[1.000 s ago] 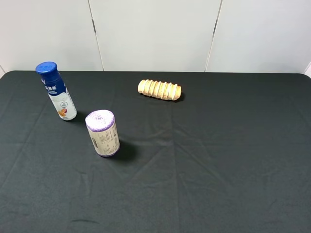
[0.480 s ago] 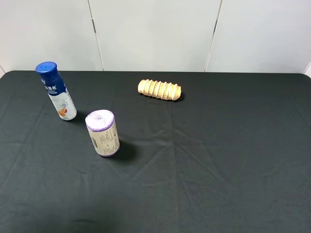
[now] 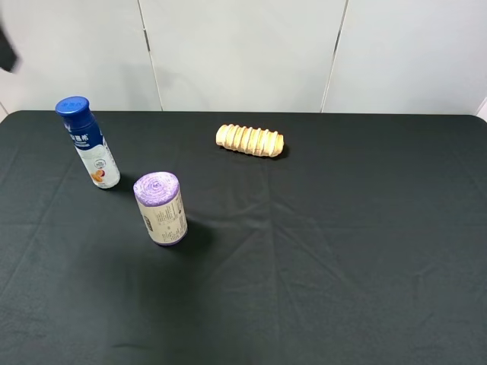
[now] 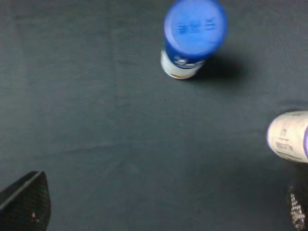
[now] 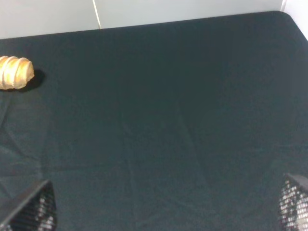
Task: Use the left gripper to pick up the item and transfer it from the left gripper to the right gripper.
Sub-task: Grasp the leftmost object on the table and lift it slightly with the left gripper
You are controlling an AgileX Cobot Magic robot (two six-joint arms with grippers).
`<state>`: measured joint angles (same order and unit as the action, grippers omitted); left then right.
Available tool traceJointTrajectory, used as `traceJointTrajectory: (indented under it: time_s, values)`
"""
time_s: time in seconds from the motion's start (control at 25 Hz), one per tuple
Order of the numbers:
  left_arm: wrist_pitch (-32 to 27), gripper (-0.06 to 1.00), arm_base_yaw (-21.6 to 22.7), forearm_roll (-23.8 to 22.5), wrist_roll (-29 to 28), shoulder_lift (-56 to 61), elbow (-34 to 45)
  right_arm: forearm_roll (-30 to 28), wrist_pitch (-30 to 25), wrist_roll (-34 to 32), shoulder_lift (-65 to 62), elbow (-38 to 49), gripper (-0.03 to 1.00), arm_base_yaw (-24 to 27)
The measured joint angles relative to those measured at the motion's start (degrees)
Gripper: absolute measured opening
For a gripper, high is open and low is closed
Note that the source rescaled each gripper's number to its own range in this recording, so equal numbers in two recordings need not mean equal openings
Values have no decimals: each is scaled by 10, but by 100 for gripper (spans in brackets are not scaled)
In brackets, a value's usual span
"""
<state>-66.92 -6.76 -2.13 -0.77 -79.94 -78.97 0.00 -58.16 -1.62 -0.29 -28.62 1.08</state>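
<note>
My left gripper grips the bottle by its blue cap end [image 3: 76,114] next, leaving the bottle's white lower body [image 3: 100,165] free for my right gripper.
The item, a slim bottle [image 3: 89,144] with a blue cap and a white lower body, stands upright at the far left of the black cloth. From above in the left wrist view, the bottle [image 4: 192,36] lies well ahead of my left gripper [image 4: 161,211]. That gripper is open, its fingertips [image 4: 26,202] wide apart and nothing between them. My right gripper [image 5: 163,207] is open and empty over bare cloth on the right side. My right gripper does not show in the exterior high view.
A purple-topped cylinder [image 3: 160,209] stands just right of and nearer than the bottle, and also shows in the left wrist view [image 4: 288,137]. A ridged bread roll [image 3: 249,140] lies at the back middle. A dark blurred shape [image 3: 6,49] sits at the upper left edge.
A dark blurred shape has come in at the upper left edge of the exterior high view, and a shadow has spread over the lower left cloth. The objects have not moved.
</note>
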Motion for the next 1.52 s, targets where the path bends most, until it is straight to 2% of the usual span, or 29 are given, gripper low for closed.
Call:
traceJointTrajectory:
  time_s: [0.12, 0.8, 1.16, 1.28, 1.4, 1.48, 1.52]
  values:
    - [1, 97, -18, 1, 0, -54, -16, 0, 0, 0, 0, 0, 100, 0]
    - [82, 97, -20, -9, 0, -240, -39, 0, 0, 0, 0, 0, 100, 0]
    - [122, 93, -20, -11, 0, -285, -39, 0, 0, 0, 0, 0, 100, 0]
    - [134, 81, -20, -11, 0, -285, -39, 0, 0, 0, 0, 0, 100, 0]
    - [139, 59, -20, -11, 0, -285, -39, 0, 0, 0, 0, 0, 100, 0]
    - [139, 36, -20, -11, 0, -285, -39, 0, 0, 0, 0, 0, 100, 0]
    - [139, 18, -20, -11, 0, -285, -39, 0, 0, 0, 0, 0, 100, 0]
